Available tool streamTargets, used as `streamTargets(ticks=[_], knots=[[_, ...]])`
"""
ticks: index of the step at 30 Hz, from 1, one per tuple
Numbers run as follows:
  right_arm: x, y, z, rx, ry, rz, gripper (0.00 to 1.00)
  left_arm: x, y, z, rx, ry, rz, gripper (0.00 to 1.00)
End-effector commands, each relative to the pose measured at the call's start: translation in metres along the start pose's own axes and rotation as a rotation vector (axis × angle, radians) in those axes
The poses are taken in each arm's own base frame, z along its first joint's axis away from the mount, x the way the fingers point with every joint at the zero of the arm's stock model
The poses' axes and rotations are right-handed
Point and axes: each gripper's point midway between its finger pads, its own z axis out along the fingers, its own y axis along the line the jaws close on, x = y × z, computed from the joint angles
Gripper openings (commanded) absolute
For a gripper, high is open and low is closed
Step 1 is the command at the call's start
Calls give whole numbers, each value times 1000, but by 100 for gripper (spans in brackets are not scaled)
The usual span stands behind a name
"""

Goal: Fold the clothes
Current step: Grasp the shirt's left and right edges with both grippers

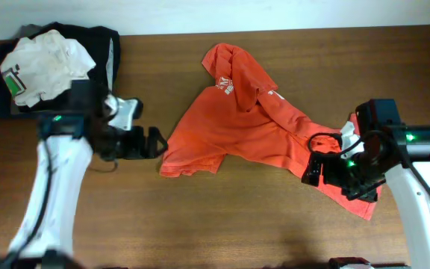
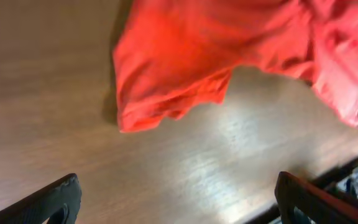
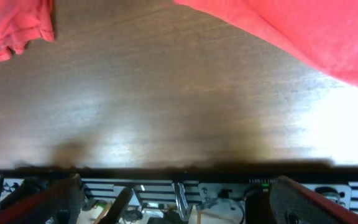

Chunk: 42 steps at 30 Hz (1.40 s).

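Observation:
I should next grab the orange T-shirt (image 1: 237, 123) with my left gripper by the T-shirt's nearest corner, to stretch the crumpled T-shirt open for folding.
An orange T-shirt (image 1: 237, 123) lies crumpled and spread across the middle of the wooden table (image 1: 200, 217). My left gripper (image 1: 154, 142) is open and empty, just left of the shirt's lower left corner; that corner shows in the left wrist view (image 2: 173, 74). My right gripper (image 1: 313, 168) is open and empty, at the shirt's lower right part, with the arm over the cloth. The right wrist view shows shirt edges (image 3: 316, 37) above bare table.
A pile of other clothes lies at the back left: a white garment (image 1: 43, 63) on top of a black one (image 1: 103, 45). The table's front edge and equipment below it show in the right wrist view (image 3: 179, 180).

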Motion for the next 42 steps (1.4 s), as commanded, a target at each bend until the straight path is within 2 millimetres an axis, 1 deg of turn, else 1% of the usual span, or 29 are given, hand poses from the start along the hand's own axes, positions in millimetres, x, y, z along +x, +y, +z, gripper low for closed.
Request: streamTargets(ticks=[1, 2, 3, 5, 7, 9, 11, 12, 13, 15, 16, 17, 18, 20, 22, 23, 24, 26, 27, 28, 29, 30, 31, 33, 34, 35, 39, 41, 42], knots=[[-7, 4, 0, -12, -28, -26, 99, 20, 44, 59, -347, 231, -59, 99], [-9, 5, 0, -14, -38, -29, 99, 22, 50, 72, -409, 260, -62, 99], [-10, 5, 0, -15, -41, -29, 99, 23, 51, 91, -432, 292, -40, 99], [-9, 5, 0, -14, -40, -33, 99, 29, 53, 118, -442, 340, -57, 98], [-9, 4, 0, -11, -40, -32, 99, 38, 61, 135, -447, 397, -85, 81], [-9, 4, 0, -11, -39, -32, 99, 46, 68, 148, -454, 441, -95, 75], [-8, 4, 0, -10, -35, -31, 99, 46, 70, 157, -448, 445, -97, 59], [-7, 3, 0, -9, -30, -29, 99, 42, 70, 159, -441, 427, -94, 57], [-6, 3, 0, -8, -28, -29, 99, 40, 70, 161, -439, 416, -90, 47], [-5, 3, 0, -7, -22, -27, 99, 37, 65, 165, -421, 403, -83, 0], [-5, 2, 0, -4, -23, -26, 99, 36, 65, 165, -419, 402, -84, 1], [-6, 2, 1, -1, -25, -24, 99, 35, 70, 158, -423, 405, -109, 0], [-7, -5, 5, 29, -26, 10, 99, 32, 81, 145, -472, 395, -192, 0], [-7, -24, 14, 124, -29, 103, 99, 24, 106, 108, -558, 356, -352, 0], [-4, -34, 38, 143, -5, 173, 99, 16, 133, 58, -560, 267, -488, 0], [0, -39, 54, 150, 9, 230, 99, 18, 145, 39, -561, 236, -545, 0], [2, -45, 70, 154, 15, 289, 99, 24, 157, 23, -565, 227, -603, 1], [14, -52, 89, 165, 49, 347, 100, 37, 176, 10, -568, 234, -684, 0], [25, -54, 92, 174, 91, 356, 100, 42, 183, 6, -567, 233, -717, 1], [29, -55, 92, 180, 106, 359, 100, 42, 186, 4, -567, 228, -729, 0], [33, -56, 94, 185, 117, 360, 99, 42, 187, 4, -567, 225, -730, 0], [40, -57, 102, 192, 137, 351, 97, 41, 187, 4, -567, 223, -729, 1], [48, -55, 119, 173, 158, 349, 93, 41, 187, 5, -564, 222, -730, 0], [60, -43, 146, 90, 193, 319, 73, 39, 187, 5, -559, 213, -729, 1], [68, -47, 159, 116, 195, 341, 73, 39, 187, 5, -559, 215, -729, 1], [74, -57, 164, 175, 187, 387, 77, 39, 186, 6, -556, 215, -730, 0], [74, -68, 170, 220, 159, 415, 76, 39, 185, 6, -547, 215, -731, 0], [83, -71, 178, 221, 171, 472, 75, 40, 183, 7, -539, 222, -733, 0], [85, -66, 179, 192, 190, 485, 74, 40, 183, 7, -540, 221, -734, 1]])
